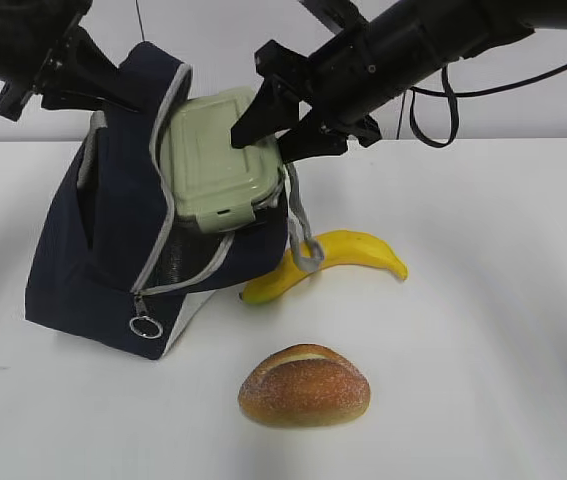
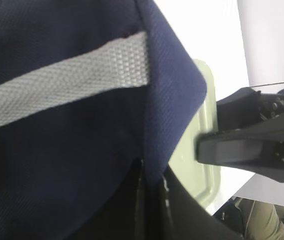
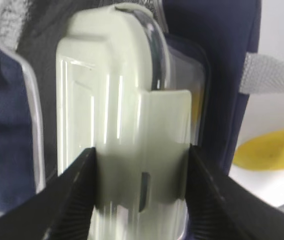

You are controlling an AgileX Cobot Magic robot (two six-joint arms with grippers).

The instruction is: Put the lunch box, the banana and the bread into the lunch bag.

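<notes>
The lunch box's lower edge is well above the lunch bag's bottom, so it should go about 8 cm across, farther into the bag, and about 4 cm down before my right gripper releases it.
The navy lunch bag [image 1: 93,260] leans on the table's left side, its zippered mouth gaping toward the right. My left gripper [image 1: 113,95] [image 2: 154,172] is shut on the bag's upper fabric edge [image 2: 172,100] and holds it up. The lunch box [image 1: 213,165] [image 3: 111,90], sage-green lid facing out, sits partway in the mouth. My right gripper [image 1: 273,125] [image 3: 142,155] is shut on its near end, one finger on each side. The banana [image 1: 353,250] [image 3: 272,150] lies on the table just right of the bag. The bread [image 1: 304,385] rests in front, nearer the camera.
A grey strap handle [image 1: 303,245] hangs off the bag over the banana's left end. The zipper's ring pull [image 1: 145,326] dangles at the bag's lower front corner. The white table [image 1: 503,330] stretches bare to the right. A black cable [image 1: 433,115] loops under the right arm.
</notes>
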